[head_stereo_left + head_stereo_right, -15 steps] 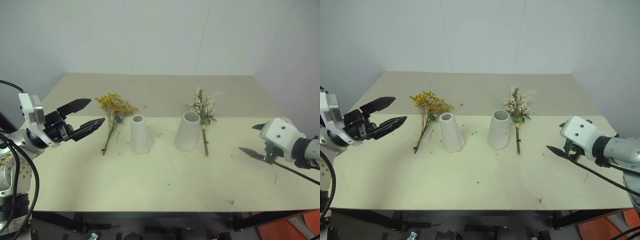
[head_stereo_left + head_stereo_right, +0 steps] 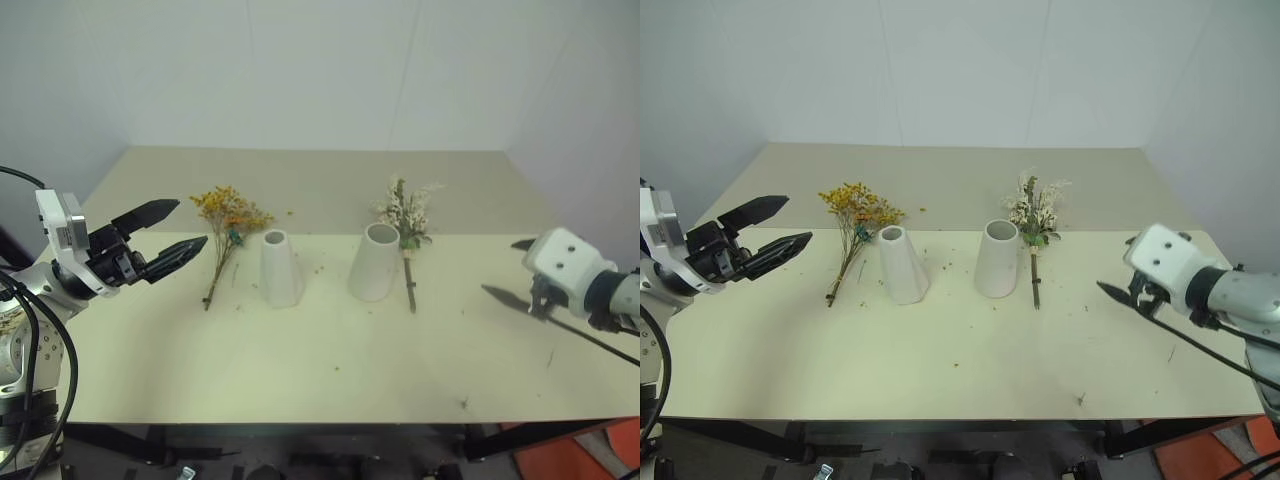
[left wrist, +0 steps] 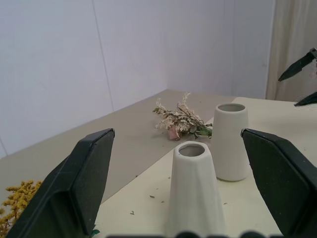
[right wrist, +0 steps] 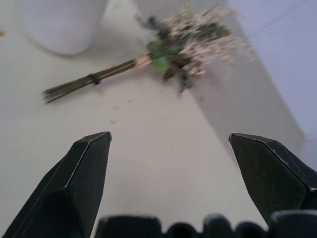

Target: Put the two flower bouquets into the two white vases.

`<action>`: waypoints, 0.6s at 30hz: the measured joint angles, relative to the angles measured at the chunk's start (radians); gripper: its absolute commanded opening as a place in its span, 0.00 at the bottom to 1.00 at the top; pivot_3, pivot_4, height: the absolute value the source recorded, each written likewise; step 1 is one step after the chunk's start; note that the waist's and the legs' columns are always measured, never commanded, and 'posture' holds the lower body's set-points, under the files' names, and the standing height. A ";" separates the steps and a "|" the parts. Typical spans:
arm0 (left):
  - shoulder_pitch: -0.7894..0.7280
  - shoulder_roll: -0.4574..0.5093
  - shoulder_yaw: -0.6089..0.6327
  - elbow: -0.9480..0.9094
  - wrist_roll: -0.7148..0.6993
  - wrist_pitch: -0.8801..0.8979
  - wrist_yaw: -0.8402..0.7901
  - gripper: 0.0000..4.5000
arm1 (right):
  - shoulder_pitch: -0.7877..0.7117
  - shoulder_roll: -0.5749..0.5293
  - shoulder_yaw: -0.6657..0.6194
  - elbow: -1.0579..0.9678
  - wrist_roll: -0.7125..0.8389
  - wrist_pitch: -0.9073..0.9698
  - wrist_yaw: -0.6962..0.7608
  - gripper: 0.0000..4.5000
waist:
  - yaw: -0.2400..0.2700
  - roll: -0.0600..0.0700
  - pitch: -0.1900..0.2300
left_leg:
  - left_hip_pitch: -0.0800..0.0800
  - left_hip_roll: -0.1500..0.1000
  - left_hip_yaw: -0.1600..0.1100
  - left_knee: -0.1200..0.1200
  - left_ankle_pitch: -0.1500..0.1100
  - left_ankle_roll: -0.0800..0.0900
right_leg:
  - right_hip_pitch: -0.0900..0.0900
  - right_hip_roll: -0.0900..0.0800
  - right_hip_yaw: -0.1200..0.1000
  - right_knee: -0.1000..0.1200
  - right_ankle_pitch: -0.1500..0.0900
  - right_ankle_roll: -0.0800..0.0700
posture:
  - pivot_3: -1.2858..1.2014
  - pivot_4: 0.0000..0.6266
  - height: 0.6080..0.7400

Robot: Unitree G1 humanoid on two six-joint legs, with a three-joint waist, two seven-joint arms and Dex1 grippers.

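Loose petals crowd the top of the white bouquet, so the robot's right gripper should grab its bundled stem (image 2: pixel 410 280) (image 4: pixel 106 73).
A yellow-orange bouquet (image 2: pixel 228 215) lies flat on the table, left of a slim white vase (image 2: pixel 279 268). Right of that vase stands a wider white vase (image 2: pixel 374 262). A cream-white bouquet (image 2: pixel 405 212) with a dark stem lies just to the right of the wide vase. My left gripper (image 2: pixel 190 222) hovers open above the table's left side, short of the yellow bouquet and pointing toward it. At the table's right side my right gripper (image 2: pixel 498 267) hangs open, apart from the white bouquet (image 4: pixel 193 42). Neither gripper holds anything.
The beige table (image 2: pixel 330 380) carries small flower crumbs around the vases. A white wall stands behind it and another close on the right. The front half of the table is bare, and its front edge lies near me.
My right gripper has edged slightly up and to the right. The left gripper, bouquets and vases have kept still.
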 measured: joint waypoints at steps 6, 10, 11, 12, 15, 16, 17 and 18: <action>-0.008 -0.021 -0.013 -0.068 -0.040 0.040 0.024 0.99 | -0.225 0.083 0.167 0.140 -0.065 0.160 -0.068 1.00 | 0.003 0.000 0.000 | -0.001 0.000 0.000 0.000 0.000 0.000 | -0.001 0.000 0.000 0.000 0.000 0.000 | 0.52 0.24 1.00; -0.040 -0.021 -0.056 -0.100 -0.027 0.045 0.036 0.99 | -0.430 0.183 0.270 0.331 -0.073 0.282 -0.075 1.00 | 0.001 0.000 0.000 | -0.002 0.000 0.000 0.000 0.000 0.000 | -0.002 0.000 0.000 0.000 0.001 -0.001 | 0.52 0.24 1.00; -0.048 -0.021 -0.060 -0.099 -0.027 0.045 0.037 0.99 | -0.475 0.203 0.283 0.383 -0.075 0.303 -0.079 1.00 | 0.001 0.000 0.000 | -0.002 0.000 0.000 0.000 0.000 0.000 | -0.002 0.000 0.000 0.000 0.001 -0.001 | 0.52 0.24 1.00; -0.055 -0.020 -0.063 -0.097 -0.026 0.046 0.037 0.99 | -0.530 0.231 0.297 0.456 -0.077 0.322 -0.084 1.00 | 0.000 0.000 0.000 | -0.002 0.000 0.000 0.000 0.000 0.000 | -0.002 0.000 0.000 0.000 0.001 -0.001 | 0.52 0.24 1.00; -0.070 -0.018 -0.083 -0.084 -0.006 0.046 0.034 0.99 | -0.634 0.293 0.328 0.629 -0.089 0.342 -0.090 1.00 | 0.001 0.000 0.000 | -0.002 -0.001 0.000 -0.001 0.000 0.000 | -0.002 0.000 0.000 -0.001 0.001 -0.001 | 0.52 0.24 1.00; -0.072 -0.018 -0.093 -0.078 -0.003 0.046 0.033 0.99 | -0.657 0.310 0.338 0.678 -0.094 0.343 -0.089 1.00 | 0.001 0.000 0.000 | -0.002 -0.001 0.000 -0.002 0.000 0.000 | -0.003 0.000 0.000 -0.001 0.001 -0.001 | 0.52 0.24 1.00; -0.073 -0.018 -0.101 -0.074 0.003 0.046 0.031 0.99 | -0.682 0.330 0.341 0.741 -0.097 0.343 -0.089 1.00 | 0.001 0.000 0.000 | -0.003 -0.001 0.000 -0.002 0.000 0.000 | -0.003 0.000 0.000 -0.001 0.001 -0.001 | 0.52 0.24 1.00; -0.074 -0.018 -0.106 -0.070 0.008 0.046 0.029 0.99 | -0.708 0.349 0.344 0.797 -0.101 0.342 -0.087 1.00 | 0.002 0.000 0.000 | -0.004 -0.001 0.000 -0.002 0.000 0.000 | -0.004 0.000 0.000 -0.001 0.001 -0.001 | 0.52 0.24 1.00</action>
